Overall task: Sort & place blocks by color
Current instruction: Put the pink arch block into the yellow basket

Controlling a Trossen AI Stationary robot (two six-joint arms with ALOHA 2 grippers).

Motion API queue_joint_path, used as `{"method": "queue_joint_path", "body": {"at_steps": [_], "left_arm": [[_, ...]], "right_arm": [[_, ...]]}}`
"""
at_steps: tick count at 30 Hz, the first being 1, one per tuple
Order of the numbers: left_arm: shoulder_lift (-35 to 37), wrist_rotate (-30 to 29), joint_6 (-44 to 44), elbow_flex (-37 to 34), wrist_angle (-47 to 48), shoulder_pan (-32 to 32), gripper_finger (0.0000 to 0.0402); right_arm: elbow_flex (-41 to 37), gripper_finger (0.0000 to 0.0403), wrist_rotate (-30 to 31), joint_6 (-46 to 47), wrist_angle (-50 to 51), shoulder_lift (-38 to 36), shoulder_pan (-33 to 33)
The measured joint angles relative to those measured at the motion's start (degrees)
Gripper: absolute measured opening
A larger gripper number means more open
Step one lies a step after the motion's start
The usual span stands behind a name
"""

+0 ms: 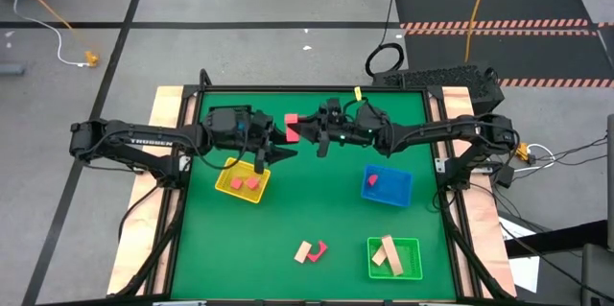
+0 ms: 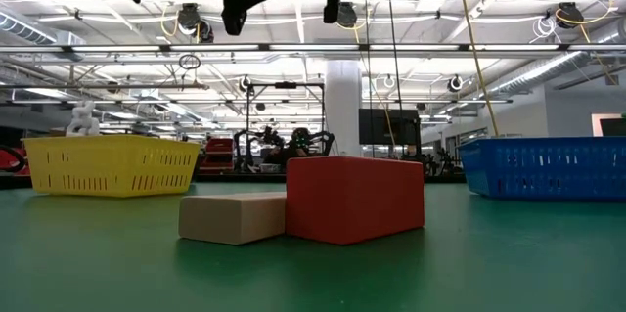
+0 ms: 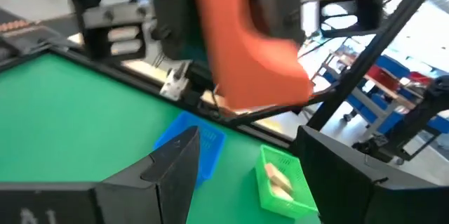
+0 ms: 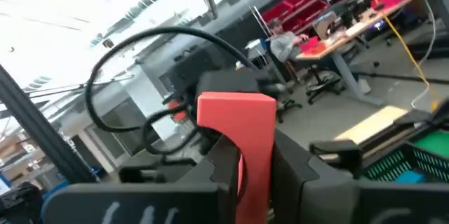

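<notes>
My left gripper grips the red block's loose end (image 1: 292,135) next. The red block then goes into the yellow tray (image 1: 226,187) for sorting.
My right gripper (image 1: 307,132) reaches in from the table's right, high over the far middle of the green table, and is shut on a red block (image 1: 293,123). My left gripper (image 1: 280,145) comes in from the left with its fingers open. It hovers just short of that block, which the left wrist view shows as an orange-red block (image 3: 245,41) beyond the fingers. A yellow tray (image 1: 226,187) holds two red blocks. A blue tray (image 1: 395,191) holds one red piece, and a green tray (image 1: 411,248) holds tan blocks. A tan block (image 2: 233,216) and a red block (image 2: 354,198) lie touching on the near table. My right gripper pinches the red block between its two fingers (image 4: 224,157) by its lower part (image 4: 254,155). The upper end (image 4: 235,112) sticks out past the fingertips. The fingers come roughly level from the table's right, and the block is lifted clear, high above the table.
The yellow tray (image 2: 110,163) stands below my left gripper, on the table's left. The blue tray (image 2: 553,165) is on the right and the green tray at the near right. The two loose blocks (image 1: 309,250) lie near the near edge. Wooden boards flank the table.
</notes>
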State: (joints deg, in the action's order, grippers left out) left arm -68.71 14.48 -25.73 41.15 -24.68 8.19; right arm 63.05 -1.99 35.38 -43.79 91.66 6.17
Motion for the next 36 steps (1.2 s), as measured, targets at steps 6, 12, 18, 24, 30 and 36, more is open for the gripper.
{"method": "queue_joint_path", "body": {"at_steps": [6,12,18,24,30,36], "left_arm": [[0.02,-0.42,1.51,0.00,-2.38,0.00,0.0237],[0.02,-0.66,1.59,0.01,-3.15,-0.06,0.0237],[0.00,-0.41,1.41,0.04,-3.78,-0.81,0.0237],[0.02,0.04,1.46,0.04,-4.01,-0.81,0.0237],[0.02,0.06,2.21,0.07,-3.99,-0.81,0.0221],[0.04,0.15,2.51,0.09,-3.85,-0.81,0.0136]], "right_arm": [[-0.02,0.0034,-1.05,0.15,1.58,0.02,-1.37],[-0.02,0.0034,-0.75,-0.83,3.24,0.02,-2.10],[-0.04,0.0034,1.35,-2.04,4.96,0.02,-2.13],[-0.04,0.0034,1.76,-2.72,4.64,0.04,-2.50],[-0.04,0.0034,1.78,-2.48,4.25,0.07,-2.51],[-0.07,0.0038,1.76,-3.09,3.37,0.09,-2.53]]}}
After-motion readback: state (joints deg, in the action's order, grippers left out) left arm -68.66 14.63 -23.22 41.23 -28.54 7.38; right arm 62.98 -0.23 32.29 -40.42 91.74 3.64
